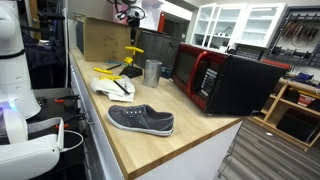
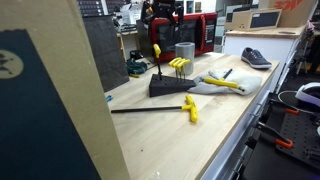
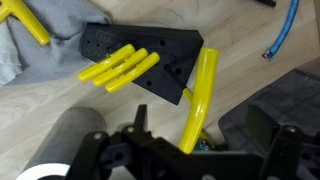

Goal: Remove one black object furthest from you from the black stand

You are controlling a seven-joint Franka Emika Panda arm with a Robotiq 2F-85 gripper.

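In an exterior view my fingers are still above the top of the handle and closing now would miss, so my gripper lowers next before it closes.
A black stand (image 3: 150,55) lies on the wooden counter and shows in both exterior views (image 2: 170,86) (image 1: 128,66). Three yellow-handled tools (image 3: 118,66) stick out of it side by side. A fourth yellow-handled tool (image 3: 200,98) stands alone at the stand's edge (image 2: 156,50). My gripper (image 3: 205,128) hangs above the stand (image 1: 128,14), open, and in the wrist view the lone handle's top runs up between its fingers. I cannot tell whether it touches them. One more tool with a black shaft and yellow handle (image 2: 160,108) lies loose on the counter.
A grey cloth (image 3: 25,65) with another yellow handle (image 3: 25,20) lies beside the stand. A steel cup (image 1: 152,71) and a red-and-black microwave (image 1: 225,80) stand close by. A grey shoe (image 1: 140,119) sits near the counter's edge, a cardboard box (image 1: 105,38) behind.
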